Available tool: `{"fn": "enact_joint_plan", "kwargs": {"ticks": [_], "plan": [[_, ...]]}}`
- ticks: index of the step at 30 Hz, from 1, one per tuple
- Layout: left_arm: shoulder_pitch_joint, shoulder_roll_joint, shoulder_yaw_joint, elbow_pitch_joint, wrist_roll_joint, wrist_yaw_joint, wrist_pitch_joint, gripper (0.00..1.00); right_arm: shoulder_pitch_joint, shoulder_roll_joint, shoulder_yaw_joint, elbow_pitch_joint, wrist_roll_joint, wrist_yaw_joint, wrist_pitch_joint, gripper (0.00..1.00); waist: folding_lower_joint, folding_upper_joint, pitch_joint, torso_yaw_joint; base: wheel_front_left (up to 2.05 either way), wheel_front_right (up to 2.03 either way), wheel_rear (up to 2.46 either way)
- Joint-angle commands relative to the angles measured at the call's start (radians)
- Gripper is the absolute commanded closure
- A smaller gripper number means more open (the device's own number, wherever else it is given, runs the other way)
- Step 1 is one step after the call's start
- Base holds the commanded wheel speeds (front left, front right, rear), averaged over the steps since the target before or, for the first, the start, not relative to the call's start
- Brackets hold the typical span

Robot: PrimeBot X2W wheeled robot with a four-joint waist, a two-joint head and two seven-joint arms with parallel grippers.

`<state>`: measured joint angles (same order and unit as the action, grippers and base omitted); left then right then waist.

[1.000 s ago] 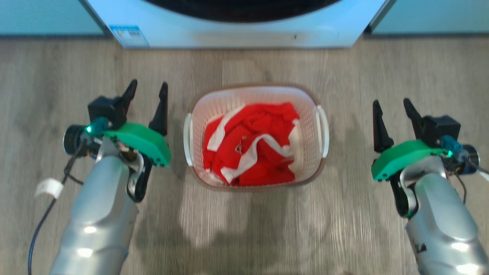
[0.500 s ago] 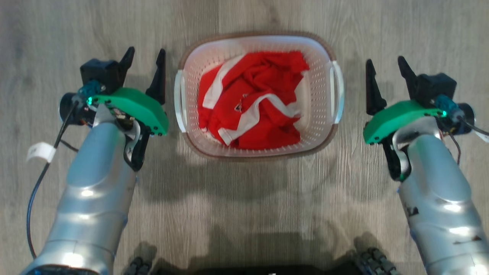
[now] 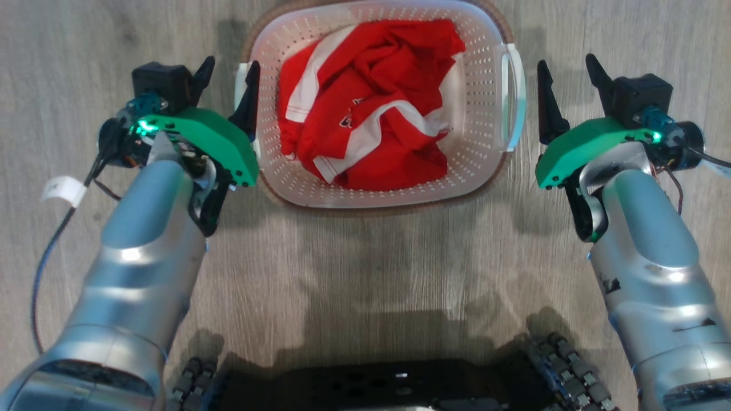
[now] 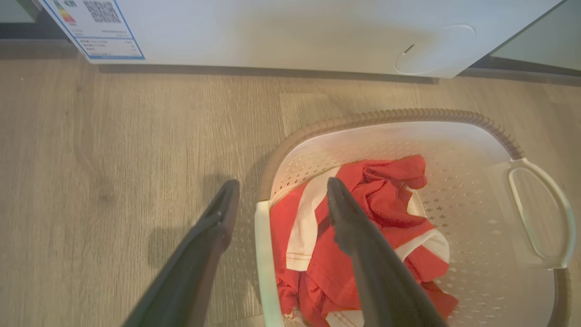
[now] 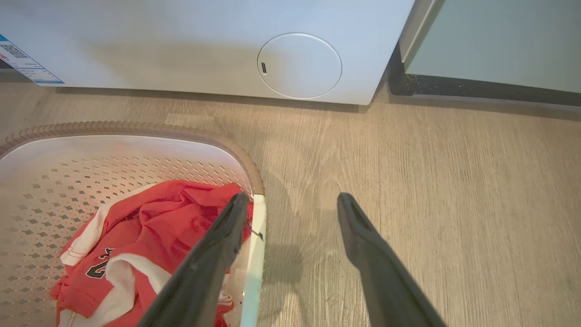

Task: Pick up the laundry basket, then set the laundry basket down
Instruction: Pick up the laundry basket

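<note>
My left gripper needs to pick up the laundry basket with the laundry (image 3: pixel 370 103) inside, so it should grab the basket by its white handle (image 3: pixel 241 85) next.
The laundry basket (image 3: pixel 480 114), white with perforated walls and a brown rim, stands on the wood floor between my arms with a red and white garment (image 3: pixel 365 97) inside. My left gripper (image 3: pixel 231 64) is open and straddles the left handle (image 4: pixel 261 254): one finger is outside it, the other over the garment. My right gripper (image 3: pixel 565 60) is open at the right handle (image 3: pixel 515 85). In the right wrist view that handle (image 5: pixel 255 254) lies along the inner finger, within the gap of the right gripper (image 5: pixel 292 197). Neither gripper holds anything.
The white washing machine (image 4: pixel 272 32) stands just beyond the basket, with a round flap (image 5: pixel 299 66) low on its front. A pale cabinet (image 5: pixel 499 41) sits to its right. My dark wheeled base (image 3: pixel 400 388) is at the near edge. Bare floor lies outside both arms.
The head camera has tipped down, so the washing machine left its picture and my base came in. Both open grippers have closed in on the basket's sides, the left one now astride its handle.
</note>
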<state>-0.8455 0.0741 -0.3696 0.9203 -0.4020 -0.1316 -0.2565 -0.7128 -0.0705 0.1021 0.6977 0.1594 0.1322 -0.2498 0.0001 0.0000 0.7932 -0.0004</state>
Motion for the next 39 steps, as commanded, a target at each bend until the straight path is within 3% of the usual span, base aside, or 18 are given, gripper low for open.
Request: {"fn": "enact_joint_plan", "kwargs": {"ticks": [1, 13, 28, 29, 30, 39], "plan": [[-0.009, 0.045, 0.003, -0.001, -0.019, 0.001, -0.005, 0.00, 0.014, 0.019, 0.024, -0.013, -0.002, -0.002, -0.012, 0.00, -0.0001, 0.0000, 0.018, -0.009, 0.00, 0.00, 0.00], [-0.095, 0.085, -0.187, 0.150, -0.214, 0.001, 0.012, 0.00, -0.038, 0.020, 0.109, 0.060, 0.033, -0.002, -0.012, 0.00, -0.0001, 0.0000, 0.079, -0.020, 0.00, 0.00, 0.00], [-0.166, 0.120, -0.366, 0.185, -0.417, 0.001, 0.060, 0.00, -0.112, 0.020, 0.213, 0.219, 0.092, -0.002, -0.012, 0.01, -0.0001, 0.0000, 0.118, -0.013, 0.00, 0.00, 0.00], [-0.168, 0.118, -0.372, 0.190, -0.432, 0.001, 0.067, 0.48, -0.115, 0.020, 0.224, 0.237, 0.103, -0.002, -0.012, 0.42, -0.0001, 0.0000, 0.118, -0.012, 0.00, 0.00, 0.00], [-0.170, 0.117, -0.377, 0.193, -0.446, 0.001, 0.073, 1.00, -0.120, 0.020, 0.235, 0.256, 0.114, -0.002, -0.011, 1.00, -0.0001, 0.0000, 0.118, -0.011, 0.00, 0.00, 0.00], [-0.179, 0.124, -0.438, 0.177, -0.559, 0.001, 0.089, 1.00, -0.162, 0.020, 0.316, 0.346, 0.205, -0.002, -0.002, 1.00, -0.0001, 0.0000, 0.111, -0.009, 0.00, 0.00, 0.00]]}}
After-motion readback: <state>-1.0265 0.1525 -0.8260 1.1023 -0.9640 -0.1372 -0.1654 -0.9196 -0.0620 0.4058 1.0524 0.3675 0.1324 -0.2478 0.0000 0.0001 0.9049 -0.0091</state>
